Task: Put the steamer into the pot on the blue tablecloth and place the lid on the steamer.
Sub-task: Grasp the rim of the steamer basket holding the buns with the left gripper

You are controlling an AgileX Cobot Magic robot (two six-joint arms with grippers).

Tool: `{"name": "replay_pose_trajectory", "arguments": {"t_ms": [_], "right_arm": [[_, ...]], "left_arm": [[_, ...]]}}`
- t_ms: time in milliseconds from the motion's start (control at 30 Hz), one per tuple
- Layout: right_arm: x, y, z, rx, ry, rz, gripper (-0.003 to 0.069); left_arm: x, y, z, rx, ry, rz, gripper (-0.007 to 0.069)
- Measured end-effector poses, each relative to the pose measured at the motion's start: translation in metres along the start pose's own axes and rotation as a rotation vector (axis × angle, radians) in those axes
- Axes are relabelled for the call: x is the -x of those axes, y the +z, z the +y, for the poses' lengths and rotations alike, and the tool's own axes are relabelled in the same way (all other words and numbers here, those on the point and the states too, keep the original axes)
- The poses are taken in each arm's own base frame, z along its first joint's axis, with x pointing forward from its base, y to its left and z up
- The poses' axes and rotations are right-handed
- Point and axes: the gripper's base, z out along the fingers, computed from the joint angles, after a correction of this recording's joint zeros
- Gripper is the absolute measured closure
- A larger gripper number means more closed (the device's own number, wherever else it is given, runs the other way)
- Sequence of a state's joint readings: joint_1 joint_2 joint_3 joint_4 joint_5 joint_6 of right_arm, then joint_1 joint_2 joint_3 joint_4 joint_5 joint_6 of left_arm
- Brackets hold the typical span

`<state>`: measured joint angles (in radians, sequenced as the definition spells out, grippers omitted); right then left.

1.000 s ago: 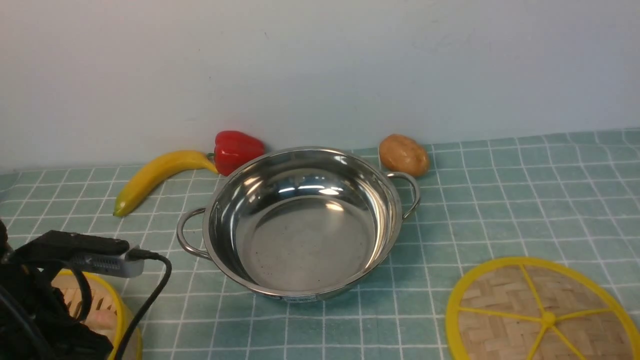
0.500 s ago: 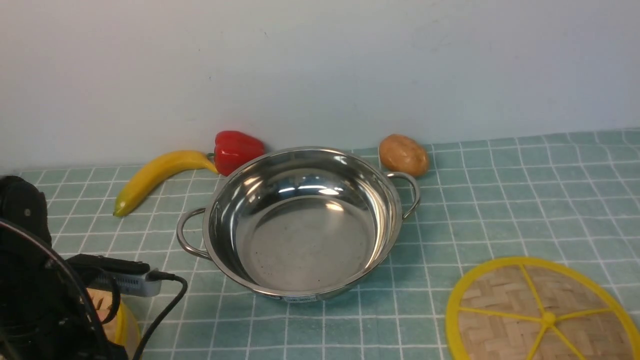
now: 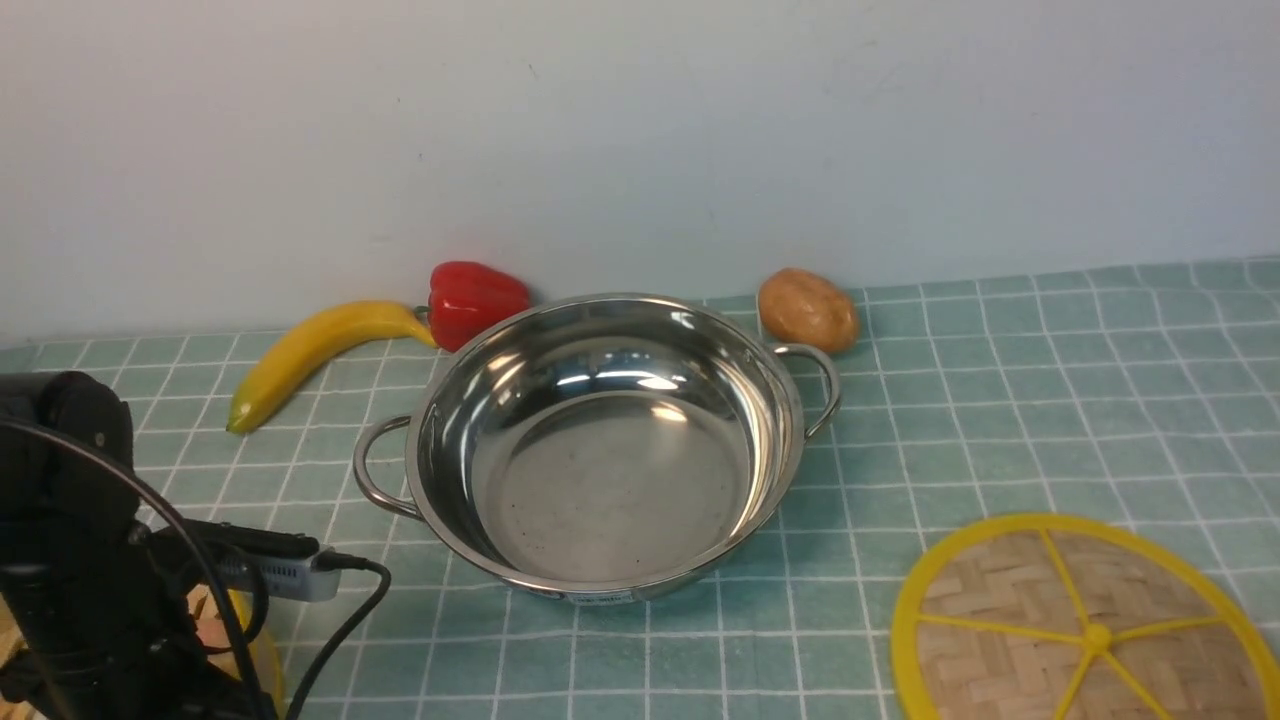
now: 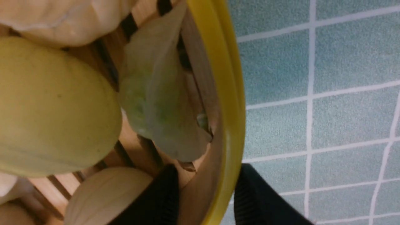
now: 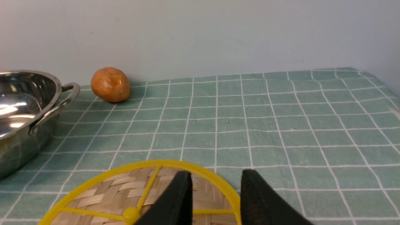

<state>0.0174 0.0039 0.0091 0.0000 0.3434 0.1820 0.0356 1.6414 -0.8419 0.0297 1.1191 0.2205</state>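
Observation:
The steamer's slatted bottom is far wider than my open fingers. My left gripper should grab the steamer by its thin yellow rim (image 4: 231, 168) next.
The steamer (image 4: 225, 93), a yellow-rimmed bamboo basket holding pale buns (image 4: 53, 106) and a dumpling (image 4: 156, 100), sits at the near left on the blue tablecloth (image 3: 1000, 400). In the front view only a sliver of the steamer's rim (image 3: 262, 650) shows behind my left arm. My left gripper (image 4: 206, 193) straddles its wall, one finger inside and one outside, jaws open. The empty steel pot (image 3: 600, 440) stands mid-cloth. The woven lid (image 3: 1085, 625) lies flat at the near right. My right gripper (image 5: 215, 193) hangs open on the lid's (image 5: 125, 190) near side, out of the front view.
A banana (image 3: 310, 355) and a red pepper (image 3: 475, 300) lie behind the pot on the left, and a potato (image 3: 808, 310) behind its right handle. A pale wall closes off the back. A black cable from the left wrist camera trails beside the pot's near left.
My left wrist has sunk lower over the steamer and shifted slightly right, and its upper link has come into view. Steamer, pot and lid have not moved.

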Motion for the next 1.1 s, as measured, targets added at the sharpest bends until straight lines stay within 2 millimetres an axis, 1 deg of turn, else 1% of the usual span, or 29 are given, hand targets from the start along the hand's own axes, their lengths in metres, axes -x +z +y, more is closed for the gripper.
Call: {"name": "replay_pose_trajectory", "arguments": {"t_ms": [200,500,567,767,833,1100], "right_arm": [[0.000,0.000,0.000,0.000,0.000,0.000,0.0419],[0.000,0.000,0.000,0.000,0.000,0.000,0.0419],[0.000,0.000,0.000,0.000,0.000,0.000,0.0419],[0.000,0.000,0.000,0.000,0.000,0.000,0.0419],[0.000,0.000,0.000,0.000,0.000,0.000,0.0419],[0.000,0.000,0.000,0.000,0.000,0.000,0.0419]], "left_arm": [[0.003,0.007,0.001,-0.006,0.001,0.024,0.0382],[0.004,0.008,0.001,-0.007,0.001,0.028,0.0391],[0.005,0.008,0.001,-0.006,0.000,0.023,0.0407],[0.008,0.010,0.001,-0.014,-0.035,0.013,0.0515],[0.009,0.012,0.001,-0.015,-0.032,0.023,0.0536],[0.012,0.014,0.001,-0.022,-0.029,0.054,0.0544]]}}
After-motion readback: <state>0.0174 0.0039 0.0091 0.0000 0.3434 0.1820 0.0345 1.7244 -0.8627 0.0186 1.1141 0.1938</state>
